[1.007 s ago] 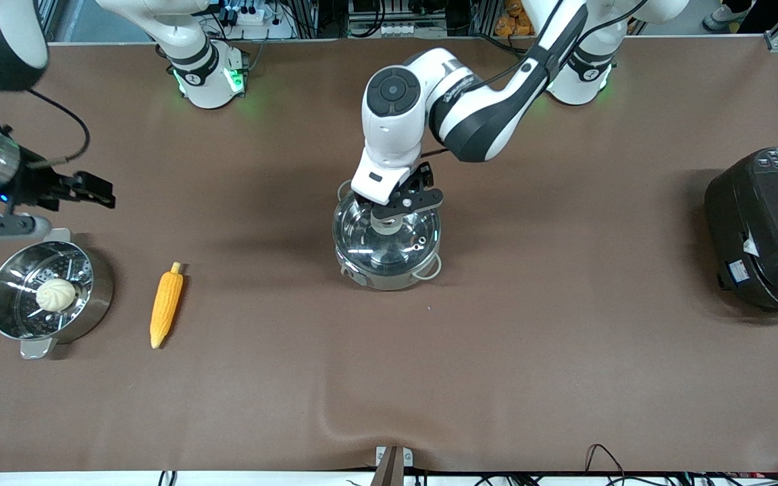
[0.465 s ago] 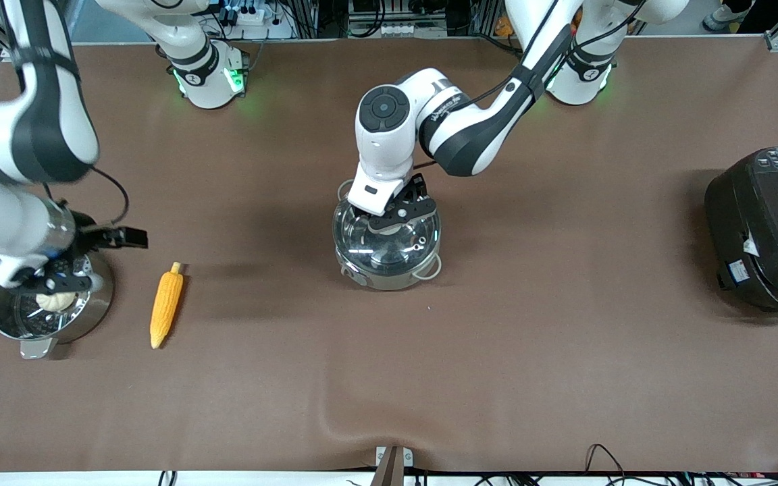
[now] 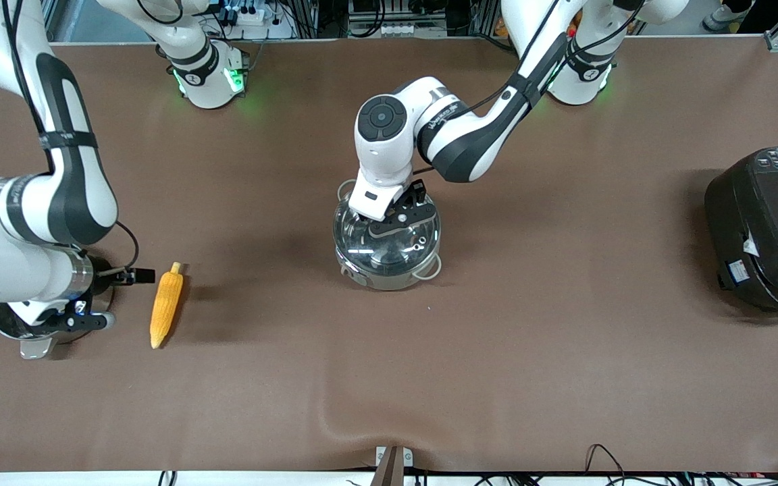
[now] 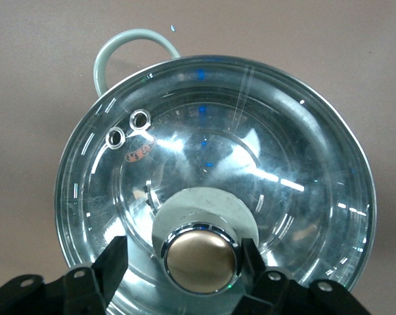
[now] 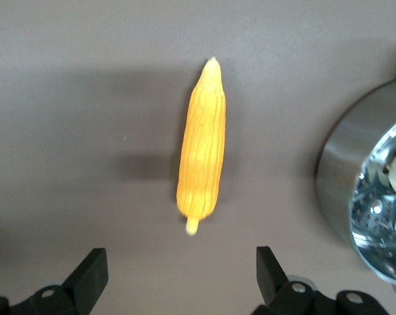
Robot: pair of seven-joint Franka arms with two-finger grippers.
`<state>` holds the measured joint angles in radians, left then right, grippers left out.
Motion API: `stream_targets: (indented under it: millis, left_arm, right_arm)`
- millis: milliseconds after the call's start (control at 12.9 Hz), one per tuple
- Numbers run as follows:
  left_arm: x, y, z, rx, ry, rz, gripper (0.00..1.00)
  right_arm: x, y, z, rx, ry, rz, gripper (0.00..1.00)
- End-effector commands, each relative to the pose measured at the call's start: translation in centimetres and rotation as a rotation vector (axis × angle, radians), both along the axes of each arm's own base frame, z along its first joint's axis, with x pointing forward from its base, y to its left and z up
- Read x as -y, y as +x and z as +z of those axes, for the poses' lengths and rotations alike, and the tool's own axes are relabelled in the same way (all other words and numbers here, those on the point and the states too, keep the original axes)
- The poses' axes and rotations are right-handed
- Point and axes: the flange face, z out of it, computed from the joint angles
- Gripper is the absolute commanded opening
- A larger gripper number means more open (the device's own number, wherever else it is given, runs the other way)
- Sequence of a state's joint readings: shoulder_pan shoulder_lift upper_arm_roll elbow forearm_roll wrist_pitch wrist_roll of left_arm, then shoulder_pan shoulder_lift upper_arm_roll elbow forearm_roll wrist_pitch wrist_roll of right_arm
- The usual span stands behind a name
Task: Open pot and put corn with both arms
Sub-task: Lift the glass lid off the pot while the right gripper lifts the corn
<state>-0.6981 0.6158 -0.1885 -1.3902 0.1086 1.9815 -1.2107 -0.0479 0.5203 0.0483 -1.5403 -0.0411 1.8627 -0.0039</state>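
The yellow corn needs to go into the pot (image 3: 389,266), so my right gripper should grab it by its stub end (image 3: 173,272) next.
The steel pot (image 3: 389,266) stands mid-table with its glass lid (image 3: 389,233) on. My left gripper (image 3: 394,217) is open and low over the lid. In the left wrist view (image 4: 181,259) its fingers (image 4: 112,262) straddle the copper knob (image 4: 201,259), with a gap on one side. The yellow corn (image 3: 166,305) lies on the table toward the right arm's end. My right gripper (image 3: 136,275) is open and empty over the table beside the corn's stub end. In the right wrist view (image 5: 179,269) the corn (image 5: 203,154) lies just outside its fingers (image 5: 92,269).
A steel steamer pot (image 3: 31,334) with a white bun stands beside the corn, mostly hidden under my right wrist; its side shows in the right wrist view (image 5: 345,184). A large black cooker (image 3: 767,229) sits at the left arm's end.
My right arm has swung down past the steamer pot to the corn's stub end. My left gripper has sunk lower around the lid knob.
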Motion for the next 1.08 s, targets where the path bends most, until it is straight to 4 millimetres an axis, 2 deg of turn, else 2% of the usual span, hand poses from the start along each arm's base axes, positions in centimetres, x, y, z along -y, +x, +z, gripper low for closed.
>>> stream_targets:
  millis: [0,77,155,310,387,620,775,930,1007]
  left_arm:
    - [0.6,0.1,0.0,0.029,0.01,0.012,0.61]
    - [0.6,0.1,0.0,0.03,0.01,0.022,0.54]
    - [0.8,0.0,-0.3,0.031,0.009,0.036,0.43]
    - [1.1,-0.1,-0.1,0.038,-0.003,0.041,0.07]
    - [0.9,0.0,0.1,0.04,-0.003,0.044,0.0]
    - [0.7,0.1,0.7,0.046,-0.008,0.045,0.0]
    - [0.0,0.5,3.4,0.068,-0.022,0.047,0.0]
    - [-1.0,-0.1,7.6,0.077,-0.026,0.056,0.0]
    - [-2.3,0.2,9.8,0.082,-0.014,0.059,0.0]
  right_arm:
    - [0.0,-0.3,-4.8,0.046,-0.005,0.022,1.0]
    - [0.2,-0.5,-6.6,0.066,-0.009,0.026,1.0]
    - [1.1,-0.5,-8.4,0.075,-0.011,0.015,1.0]
    - [2.0,-0.5,-11.0,0.077,-0.009,-0.008,1.0]
    - [1.7,-1.0,-12.6,0.082,-0.007,-0.008,1.0]
    - [1.7,-1.6,-13.9,0.101,-0.005,-0.027,1.0]
    - [1.3,-1.7,-14.8,0.095,-0.004,-0.037,1.0]
    - [1.4,-1.8,-15.0,0.094,-0.005,-0.044,1.0]
    - [1.4,-1.8,-15.0,0.095,-0.006,-0.043,0.5]
